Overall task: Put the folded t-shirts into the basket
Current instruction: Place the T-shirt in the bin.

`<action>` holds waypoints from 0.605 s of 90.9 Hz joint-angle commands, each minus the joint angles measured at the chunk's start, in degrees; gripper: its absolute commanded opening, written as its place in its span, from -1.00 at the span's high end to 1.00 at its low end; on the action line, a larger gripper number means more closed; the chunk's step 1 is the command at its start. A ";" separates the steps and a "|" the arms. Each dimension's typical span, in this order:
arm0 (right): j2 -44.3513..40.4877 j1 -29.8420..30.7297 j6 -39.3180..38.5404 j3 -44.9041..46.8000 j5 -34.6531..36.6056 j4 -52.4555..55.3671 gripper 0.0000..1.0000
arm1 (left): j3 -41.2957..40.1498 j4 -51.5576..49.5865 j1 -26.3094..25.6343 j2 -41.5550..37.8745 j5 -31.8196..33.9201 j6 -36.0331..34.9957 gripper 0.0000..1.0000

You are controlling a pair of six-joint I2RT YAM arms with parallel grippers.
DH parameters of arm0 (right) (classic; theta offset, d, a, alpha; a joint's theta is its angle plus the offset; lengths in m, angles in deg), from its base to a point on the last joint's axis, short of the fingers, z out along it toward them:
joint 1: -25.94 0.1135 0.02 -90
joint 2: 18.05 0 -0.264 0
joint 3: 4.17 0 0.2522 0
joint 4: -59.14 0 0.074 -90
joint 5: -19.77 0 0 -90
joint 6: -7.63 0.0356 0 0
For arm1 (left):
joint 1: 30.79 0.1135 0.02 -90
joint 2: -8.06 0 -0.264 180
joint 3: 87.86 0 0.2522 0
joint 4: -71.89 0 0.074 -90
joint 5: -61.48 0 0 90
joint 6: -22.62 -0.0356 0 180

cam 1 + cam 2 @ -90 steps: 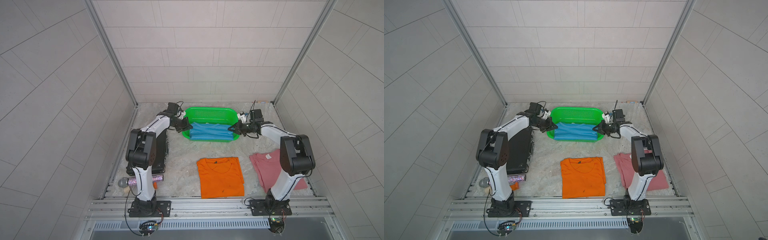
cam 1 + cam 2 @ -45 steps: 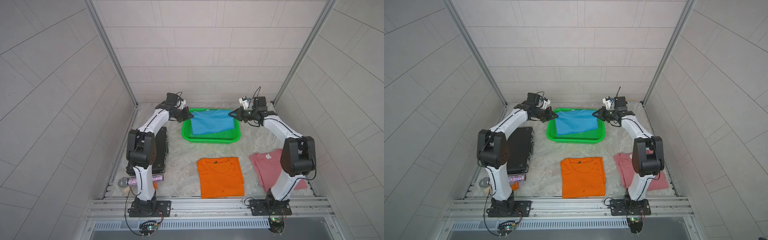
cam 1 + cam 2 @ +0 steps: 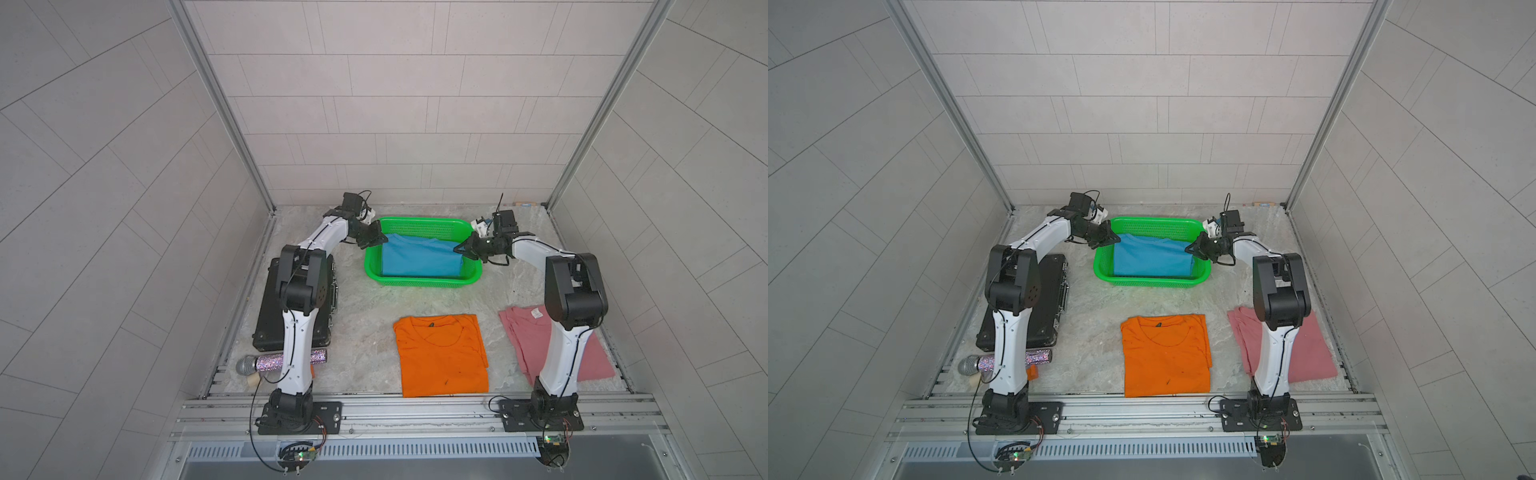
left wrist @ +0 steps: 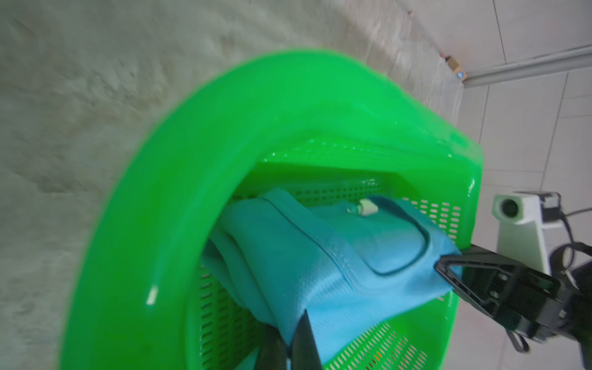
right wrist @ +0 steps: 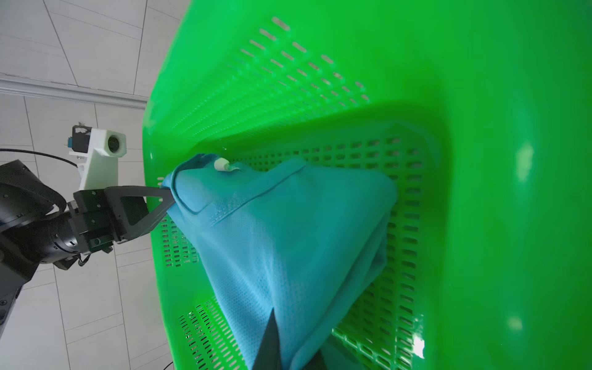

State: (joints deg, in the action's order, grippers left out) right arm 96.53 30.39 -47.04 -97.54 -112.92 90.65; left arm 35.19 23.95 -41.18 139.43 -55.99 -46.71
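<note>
The sky-blue t-shirt is below the fingers and over the basket's mesh bottom, so it would come to rest there if let go. My right gripper needs to open.
The sky-blue t-shirt (image 3: 419,259) (image 3: 1150,259) hangs inside the green basket (image 3: 419,284) (image 3: 1154,282), stretched between both arms. My left gripper (image 3: 384,239) (image 3: 1117,240) (image 4: 293,336) is shut on its collar-end corner at the basket's left rim. My right gripper (image 3: 457,250) (image 3: 1188,250) (image 5: 293,339) is shut on the opposite corner at the right rim. In the wrist views the blue t-shirt (image 4: 320,262) (image 5: 288,240) sags toward the basket's mesh floor (image 5: 384,153). An orange t-shirt (image 3: 440,353) and a pink t-shirt (image 3: 528,336) lie folded on the table near the front.
A black flat case (image 3: 266,328) lies along the left side, behind the left arm. A glittery microphone (image 3: 249,365) and a small orange piece (image 3: 1032,372) sit at the front left. The right arm's base column stands over the pink t-shirt.
Both grippers lifted the blue t-shirt from the basket's front edge, carried it back over the basket, and have lowered it inside. Both stay shut on it.
</note>
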 commanded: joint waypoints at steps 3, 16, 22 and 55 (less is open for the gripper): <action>0.48 -0.05 -1.22 1.09 2.69 0.96 0.52 | 2.21 -5.39 0.22 3.38 5.31 -3.58 0.98; -1.30 -0.01 -1.16 0.91 3.03 2.64 -0.22 | 3.14 -8.43 0.28 3.26 6.58 -3.76 0.29; -3.31 0.01 -1.96 0.41 4.26 4.28 -0.36 | 2.96 -9.61 0.25 1.94 7.31 -3.57 -0.04; -11.43 -0.11 -10.00 -7.24 19.59 20.76 -0.50 | 2.49 -18.96 0.37 -5.84 12.43 -7.29 -0.57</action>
State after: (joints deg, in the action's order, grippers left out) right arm 88.20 30.79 -52.41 -102.40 -100.64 103.18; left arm 39.19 13.09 -42.02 135.76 -48.47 -50.63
